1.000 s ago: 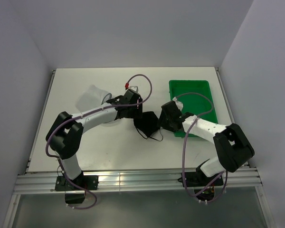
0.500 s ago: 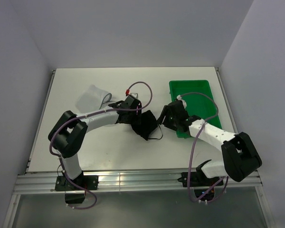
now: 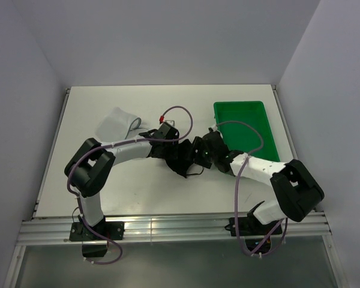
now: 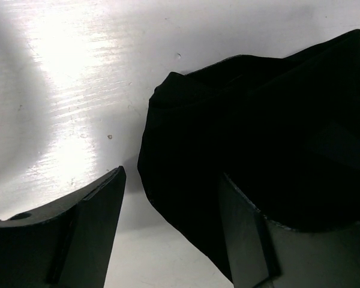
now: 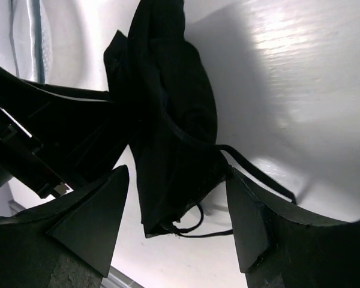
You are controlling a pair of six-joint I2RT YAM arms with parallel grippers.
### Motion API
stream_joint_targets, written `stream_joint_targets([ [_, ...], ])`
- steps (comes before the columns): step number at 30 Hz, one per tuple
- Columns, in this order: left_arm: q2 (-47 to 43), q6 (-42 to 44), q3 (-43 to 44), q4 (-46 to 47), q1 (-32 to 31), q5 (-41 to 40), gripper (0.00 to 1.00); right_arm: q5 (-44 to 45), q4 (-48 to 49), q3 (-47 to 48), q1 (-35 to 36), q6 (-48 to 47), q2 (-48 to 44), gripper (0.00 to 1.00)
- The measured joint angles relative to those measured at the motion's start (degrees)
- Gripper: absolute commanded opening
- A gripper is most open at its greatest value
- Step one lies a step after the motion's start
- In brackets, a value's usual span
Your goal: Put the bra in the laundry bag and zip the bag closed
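Observation:
My right gripper next grabs the bra's strap-side edge (image 3: 188,168), farthest from the laundry bag, so that the bra's loose end enters first.
The bra (image 3: 185,161) is a black crumpled heap with thin straps, lying on the white table between my two grippers. My left gripper (image 3: 171,150) is at its left edge. In the left wrist view it (image 4: 171,225) is open, with the bra (image 4: 258,132) lying against the right finger. My right gripper (image 3: 200,153) is at the bra's right edge. In the right wrist view it (image 5: 175,225) is open, with the bra (image 5: 174,138) and a strap between its fingers. The laundry bag (image 3: 115,123) lies apart at the back left, pale and flat.
A green plastic tray (image 3: 258,114) stands at the back right, close behind the right arm. The left gripper's dark body (image 5: 48,138) shows just beyond the bra in the right wrist view. White walls stand at the table's back and sides.
My right gripper has swung left from the tray's edge to the bra's right side. My left gripper has come down and a little nearer. The bag has not moved.

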Motion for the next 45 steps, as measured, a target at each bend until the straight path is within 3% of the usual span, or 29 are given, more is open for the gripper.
stream_joint_targets([
  [7, 0.13, -0.35, -0.57, 1.27, -0.04, 0.31, 0.65, 0.63, 3.69, -1.51, 1.62, 3.72, 2.62, 0.72],
  [15, 0.39, -1.01, -0.57, 1.62, -0.33, 0.46, 0.64, 2.29, 7.76, -1.79, 2.97, 6.27, 6.45, 0.62],
  [27, 0.66, -1.05, -0.55, 1.86, -0.70, 0.22, 0.65, 6.49, 9.90, -1.77, 4.46, 8.20, 8.20, 0.15],
  [33, -1.20, -0.98, 0.94, -2.45, -1.07, -1.20, 0.74, 7.63, 9.01, -1.75, 4.46, 7.72, 8.17, 0.06],
  [38, -6.14, -0.81, 7.13, -10.25, -1.20, -6.82, 0.79, 8.31, 7.76, -1.51, 4.46, 6.97, 7.96, 0.05],
  [45, -10.29, -0.94, 18.71, -22.82, -0.11, -24.28, 0.80, 9.27, 2.64, 0.57, 4.50, 5.09, 5.38, 0.04],
])
